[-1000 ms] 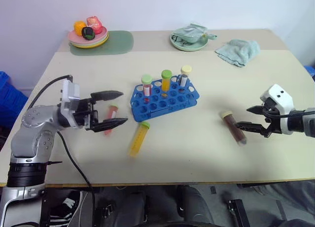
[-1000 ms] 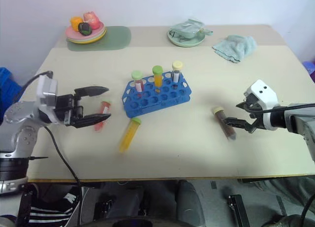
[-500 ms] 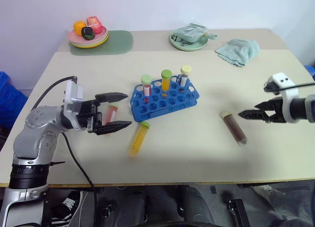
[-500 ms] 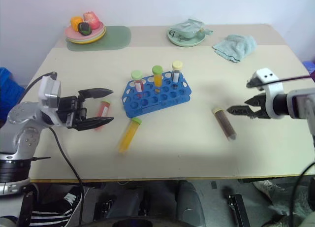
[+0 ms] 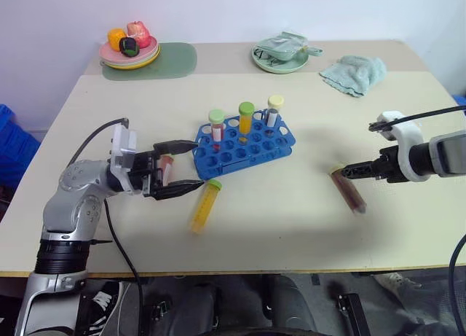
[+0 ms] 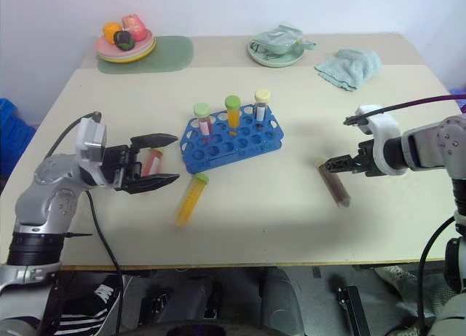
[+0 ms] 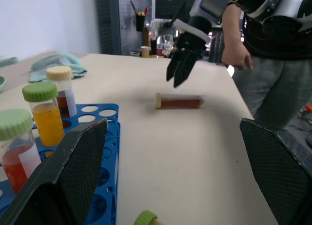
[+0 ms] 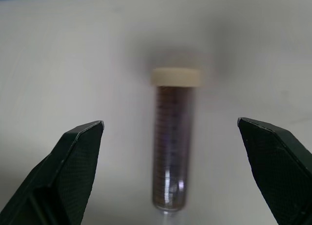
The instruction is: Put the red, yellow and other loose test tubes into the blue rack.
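Note:
The brown tube is below my fingers, so they would miss it if I closed now. My right gripper should go down first and then close on the tube.
The blue rack [image 5: 251, 148] stands mid-table with three capped tubes upright in its back row. Left of it a red tube [image 5: 166, 166] lies flat, seen between the spread fingers of my open left gripper [image 5: 198, 162], which points level at the rack. A yellow tube with a green cap [image 5: 204, 205] lies in front of the rack. To the right lies a brown tube with a cream cap [image 8: 171, 137]. My right gripper [image 5: 345, 173] is open and tilts down over the cap end, its fingers [image 8: 73, 171] wide on either side.
At the back are a fruit plate [image 5: 129, 57] on a green mat [image 5: 175, 61], a green plate with crumpled wrapping [image 5: 281, 57] and a teal cloth [image 5: 354, 73]. A person [image 7: 258, 49] stands at the table's front edge, toward the right.
My left gripper has slid right toward the rack. My right gripper pulled away to the right, rolled, and came back left to point down over the brown tube's cap. Both stayed open.

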Controlling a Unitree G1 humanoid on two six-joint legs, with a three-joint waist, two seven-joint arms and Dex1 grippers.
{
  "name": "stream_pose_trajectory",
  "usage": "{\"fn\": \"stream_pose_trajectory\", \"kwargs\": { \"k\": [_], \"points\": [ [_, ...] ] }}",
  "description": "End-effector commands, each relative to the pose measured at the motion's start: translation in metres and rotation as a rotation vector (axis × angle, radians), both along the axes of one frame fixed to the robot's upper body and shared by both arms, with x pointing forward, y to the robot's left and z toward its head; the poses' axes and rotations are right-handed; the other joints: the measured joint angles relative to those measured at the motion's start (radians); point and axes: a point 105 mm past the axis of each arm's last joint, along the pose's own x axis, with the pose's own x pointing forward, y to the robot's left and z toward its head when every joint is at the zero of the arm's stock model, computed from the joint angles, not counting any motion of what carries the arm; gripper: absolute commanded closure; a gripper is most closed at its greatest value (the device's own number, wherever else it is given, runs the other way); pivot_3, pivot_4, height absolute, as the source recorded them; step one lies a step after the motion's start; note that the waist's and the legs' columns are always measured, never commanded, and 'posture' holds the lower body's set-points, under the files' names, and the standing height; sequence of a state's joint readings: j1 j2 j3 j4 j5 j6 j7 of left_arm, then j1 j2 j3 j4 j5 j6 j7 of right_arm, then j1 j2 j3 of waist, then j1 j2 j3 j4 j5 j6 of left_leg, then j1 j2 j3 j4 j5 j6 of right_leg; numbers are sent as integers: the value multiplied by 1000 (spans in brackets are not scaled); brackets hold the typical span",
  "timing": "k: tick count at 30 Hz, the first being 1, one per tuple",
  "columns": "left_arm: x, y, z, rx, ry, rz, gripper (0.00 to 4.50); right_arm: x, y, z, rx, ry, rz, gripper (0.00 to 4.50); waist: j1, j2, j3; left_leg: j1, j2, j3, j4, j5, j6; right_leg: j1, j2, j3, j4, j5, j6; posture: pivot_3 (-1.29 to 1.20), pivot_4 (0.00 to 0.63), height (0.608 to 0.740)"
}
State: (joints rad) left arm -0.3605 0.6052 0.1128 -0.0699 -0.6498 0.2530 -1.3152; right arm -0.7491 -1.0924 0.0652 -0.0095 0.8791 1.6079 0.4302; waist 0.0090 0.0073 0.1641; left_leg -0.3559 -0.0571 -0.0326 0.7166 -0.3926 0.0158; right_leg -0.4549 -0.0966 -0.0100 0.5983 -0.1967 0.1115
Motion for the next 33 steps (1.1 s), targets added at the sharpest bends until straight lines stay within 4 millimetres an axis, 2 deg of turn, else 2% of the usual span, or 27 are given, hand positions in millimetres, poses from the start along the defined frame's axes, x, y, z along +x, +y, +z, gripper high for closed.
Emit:
{"fn": "stream_pose_trajectory", "kwargs": {
  "k": [1,12,25,33],
  "points": [
    [-6,-4,6,-10,-30,-2,89,-2,3,3,-58,-17,12,0,0,0,0,0,0,0,0,0,0,0,0,0,0,0,0,0,150,740],
    [-10,-5,5,-23,-21,27,89,-4,3,-14,-108,31,-31,0,2,0,0,0,0,0,0,0,0,0,0,0,0,0,0,0,150,740],
    [-13,-5,1,-35,-16,42,89,-1,2,-24,-139,87,-59,0,1,0,0,0,0,0,0,0,0,0,0,0,0,0,0,0,150,740],
    [-16,-3,-2,-32,-13,51,89,3,-7,-29,-178,128,-90,0,1,0,0,0,0,0,0,0,0,0,0,0,0,0,0,0,150,740]
  ]
}}
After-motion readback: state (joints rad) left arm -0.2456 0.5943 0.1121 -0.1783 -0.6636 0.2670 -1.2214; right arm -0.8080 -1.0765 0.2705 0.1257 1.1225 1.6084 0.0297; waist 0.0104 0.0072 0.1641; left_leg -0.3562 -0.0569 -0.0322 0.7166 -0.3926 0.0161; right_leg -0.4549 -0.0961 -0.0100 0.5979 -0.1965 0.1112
